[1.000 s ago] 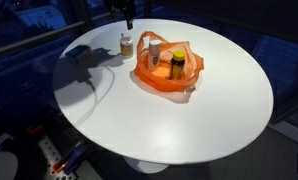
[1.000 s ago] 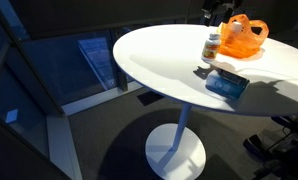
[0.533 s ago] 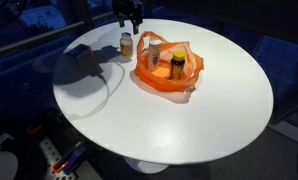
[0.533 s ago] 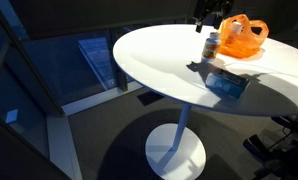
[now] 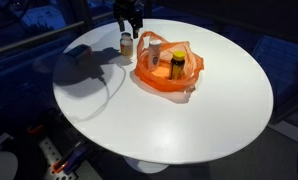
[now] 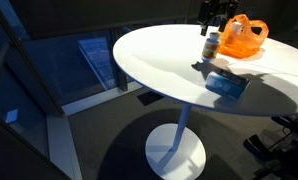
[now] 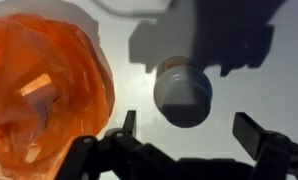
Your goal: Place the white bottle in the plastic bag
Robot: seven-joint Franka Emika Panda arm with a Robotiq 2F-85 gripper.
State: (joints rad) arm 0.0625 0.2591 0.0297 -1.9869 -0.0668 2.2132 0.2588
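Both my fingers reach down beside the cap of the white bottle, so my gripper should close now. Closing now would hold the bottle.
A small white bottle with a brown label (image 5: 126, 45) stands upright on the round white table (image 5: 189, 120), just beside the orange plastic bag (image 5: 167, 68). It also shows in an exterior view (image 6: 210, 45) and from above in the wrist view (image 7: 181, 90). My gripper (image 5: 126, 22) hangs directly over the bottle, open and empty, and shows in the wrist view (image 7: 189, 125) with a finger on either side of the bottle. The bag (image 7: 39, 90) lies open, with a white-capped bottle (image 5: 154, 52) and a dark yellow-capped bottle (image 5: 177, 63) inside.
The bottle and bag (image 6: 242, 37) sit near the table's far edge (image 6: 169, 28). The arm's shadow (image 5: 81, 66) falls on the table beside the bottle. Dark floor and the table's pedestal base (image 6: 175, 155) lie below.
My gripper has shifted slightly and come lower over the white bottle. The bottle and the bag have not moved.
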